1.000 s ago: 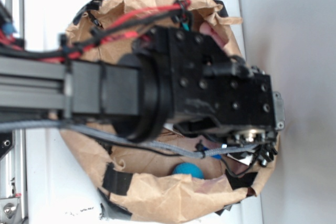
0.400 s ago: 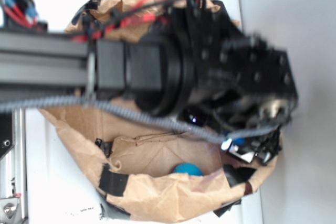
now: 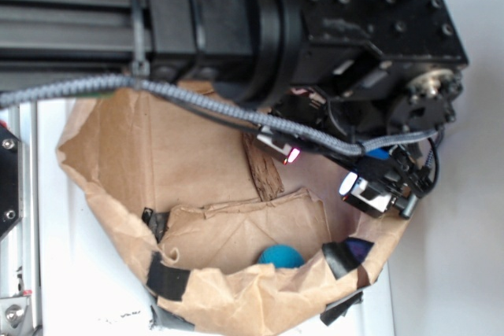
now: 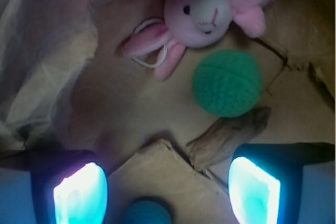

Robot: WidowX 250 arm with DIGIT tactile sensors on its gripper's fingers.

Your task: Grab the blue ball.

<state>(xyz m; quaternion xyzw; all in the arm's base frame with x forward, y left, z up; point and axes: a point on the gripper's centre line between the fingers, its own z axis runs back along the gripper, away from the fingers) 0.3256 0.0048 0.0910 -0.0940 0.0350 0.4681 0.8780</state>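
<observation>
My gripper will next take hold of the blue ball (image 3: 281, 256) by a small pinch of its surface. The ball should then be lifted clear of the folded paper flap (image 3: 236, 230).
The blue ball (image 3: 281, 256) lies on the brown paper floor of the bag (image 3: 102, 186), close to its near wall. In the wrist view the blue ball (image 4: 147, 212) shows at the bottom edge, between the two glowing fingers and below them. My gripper (image 4: 167, 190) is open with nothing between its fingers. From outside, the gripper (image 3: 382, 186) hangs over the bag's right side, above and to the right of the ball.
A mint-green knit ball (image 4: 227, 83) and a pink plush bunny (image 4: 202, 11) lie further in. A brown wood-like piece (image 4: 226, 137) rests beside a folded paper flap (image 4: 168, 177). Crumpled bag walls (image 3: 260, 297) ring the space.
The arm has swung up and to the right in the exterior view, uncovering the bag's floor. The blue ball has stayed where it was.
</observation>
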